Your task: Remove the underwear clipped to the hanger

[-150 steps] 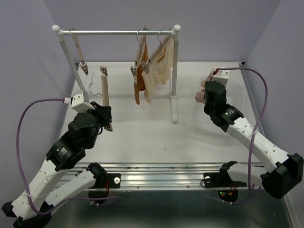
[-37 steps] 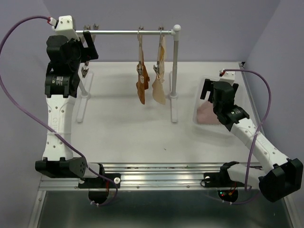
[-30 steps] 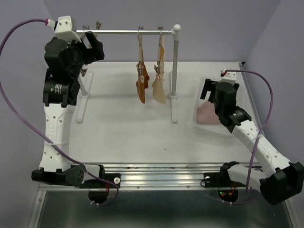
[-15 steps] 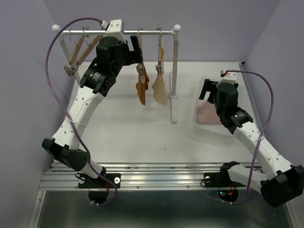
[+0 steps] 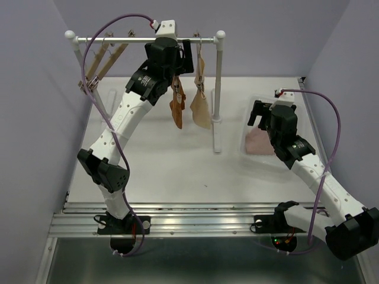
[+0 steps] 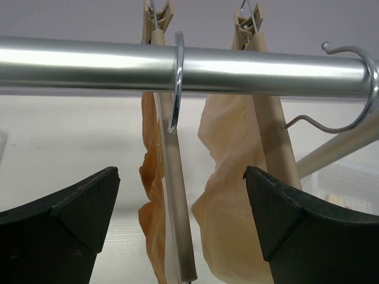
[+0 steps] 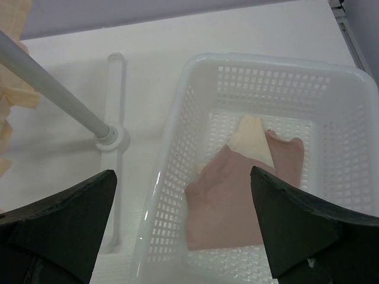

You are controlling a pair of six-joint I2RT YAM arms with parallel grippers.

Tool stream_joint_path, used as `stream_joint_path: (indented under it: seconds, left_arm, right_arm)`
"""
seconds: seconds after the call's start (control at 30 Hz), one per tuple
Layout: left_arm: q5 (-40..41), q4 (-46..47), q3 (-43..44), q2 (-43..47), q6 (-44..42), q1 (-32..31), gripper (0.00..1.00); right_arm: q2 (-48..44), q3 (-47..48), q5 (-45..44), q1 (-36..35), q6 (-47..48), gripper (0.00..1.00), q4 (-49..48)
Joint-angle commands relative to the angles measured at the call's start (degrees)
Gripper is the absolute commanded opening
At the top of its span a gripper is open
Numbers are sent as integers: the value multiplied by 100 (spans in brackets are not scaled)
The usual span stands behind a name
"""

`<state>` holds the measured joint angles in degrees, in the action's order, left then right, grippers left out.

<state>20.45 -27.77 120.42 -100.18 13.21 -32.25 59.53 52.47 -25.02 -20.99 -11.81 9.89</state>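
Note:
My left gripper next grabs the rust-brown underwear's hanger bar, near side of the hook (image 6: 176, 188), leaving the far clip for my right gripper to open.
Two pieces of underwear hang from clip hangers on the metal rail (image 5: 136, 39): a rust-brown one (image 5: 176, 109) and a beige one (image 5: 200, 109). My left gripper (image 5: 185, 58) is raised to the rail, open, just in front of them. In the left wrist view its fingers (image 6: 71, 207) straddle the rust-brown piece (image 6: 151, 195) and its wooden hanger (image 6: 177, 225) without touching; the beige piece (image 6: 231, 189) hangs just right. A pale pink piece (image 7: 237, 201) lies in the white basket (image 7: 266, 59). My right gripper (image 7: 183, 174) hovers open above that basket's left wall, empty.
Two bare wooden clip hangers (image 5: 100, 62) hang at the rail's left end. The rack's right post (image 5: 218, 89) stands between the hanging pieces and the basket (image 5: 244, 151). Its foot (image 7: 109, 139) sits just left of the basket. Purple walls close in on three sides.
My left arm has swung right along the rail, from the bare hangers at the left end to the rust-brown piece's hanger. The right arm has stayed over the basket.

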Motion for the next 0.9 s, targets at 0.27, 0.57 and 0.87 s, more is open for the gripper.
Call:
stream_joint_path:
  seconds: [0.27, 0.57, 0.87]
  left_arm:
    - [627, -378, 816, -467, -178, -62, 82]
    - [627, -422, 860, -546, -363, -62, 59]
    - [653, -440, 869, -573, -425, -71, 27]
  right_arm:
    - [-134, -17, -74, 16, 21, 100, -268]
    - [-117, -8, -100, 16, 30, 100, -268]
    - [-117, -17, -117, 16, 30, 100, -286]
